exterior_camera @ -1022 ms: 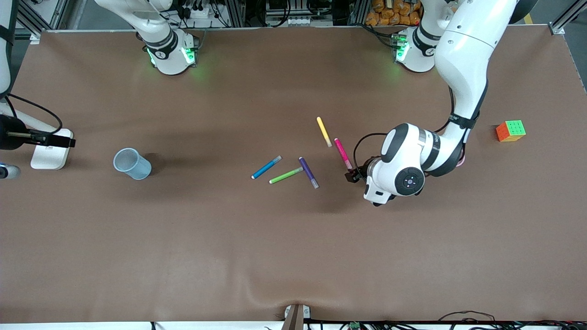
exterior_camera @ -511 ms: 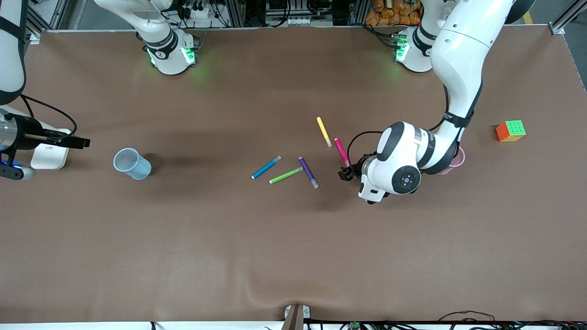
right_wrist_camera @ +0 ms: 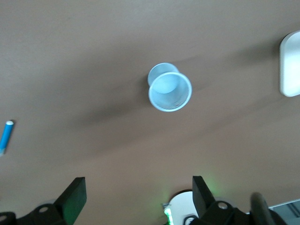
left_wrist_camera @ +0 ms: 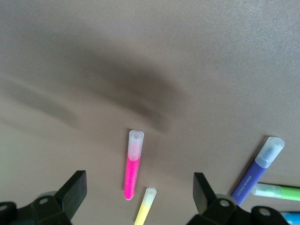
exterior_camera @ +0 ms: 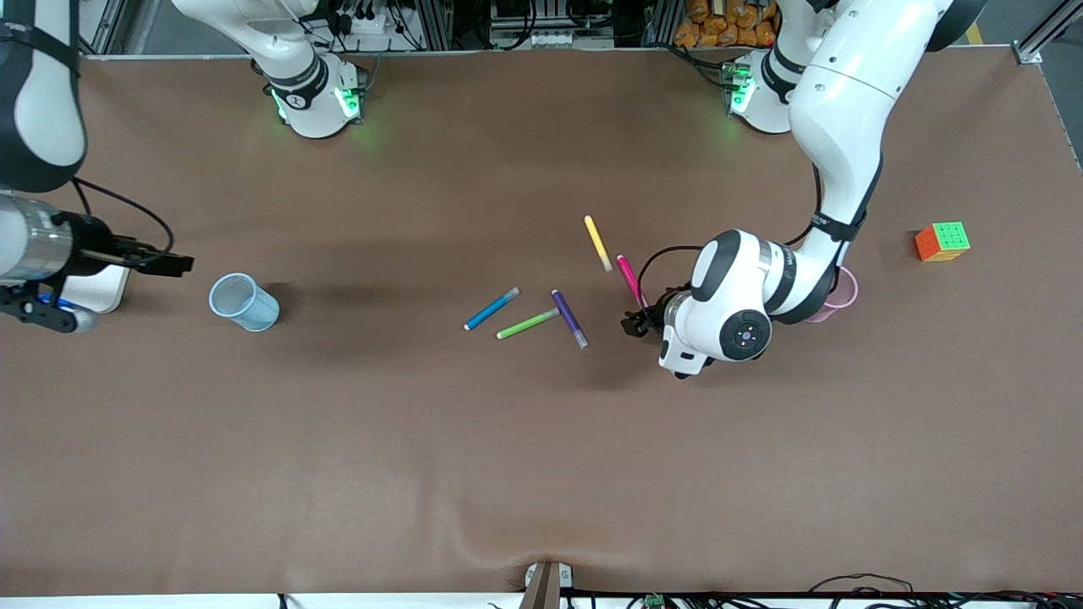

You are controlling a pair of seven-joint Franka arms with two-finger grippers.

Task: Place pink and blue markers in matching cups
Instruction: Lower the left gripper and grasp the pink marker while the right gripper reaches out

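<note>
My left gripper's fingers hover above the pink marker (exterior_camera: 627, 272) (left_wrist_camera: 132, 164), so closing now would miss. My left gripper comes down, then closes on the marker.
The pink marker (exterior_camera: 627, 278) lies flat beside a yellow pen (exterior_camera: 597, 243). My left gripper (exterior_camera: 636, 325) hangs open over the pink marker's nearer end. In the left wrist view the pink marker (left_wrist_camera: 132, 164) lies between the spread fingers of the left gripper (left_wrist_camera: 139, 187), untouched. The blue marker (exterior_camera: 492, 309) lies toward the table's middle; most of it shows in the right wrist view, with its cap end cut off. The pink cup (exterior_camera: 844, 292) is mostly hidden by the left arm. The blue cup (exterior_camera: 244, 302) stands upright. My right gripper (exterior_camera: 167, 262) is open beside the blue cup (right_wrist_camera: 169, 90), holding nothing.
A green pen (exterior_camera: 527, 323) and a purple pen (exterior_camera: 569, 318) lie between the blue and pink markers. A coloured puzzle cube (exterior_camera: 942, 241) sits at the left arm's end of the table. The white base of a stand lies under the right arm.
The right arm has swung in from the table's end toward the blue cup. The left gripper has shifted a little toward the pens, over the pink marker's nearer end.
</note>
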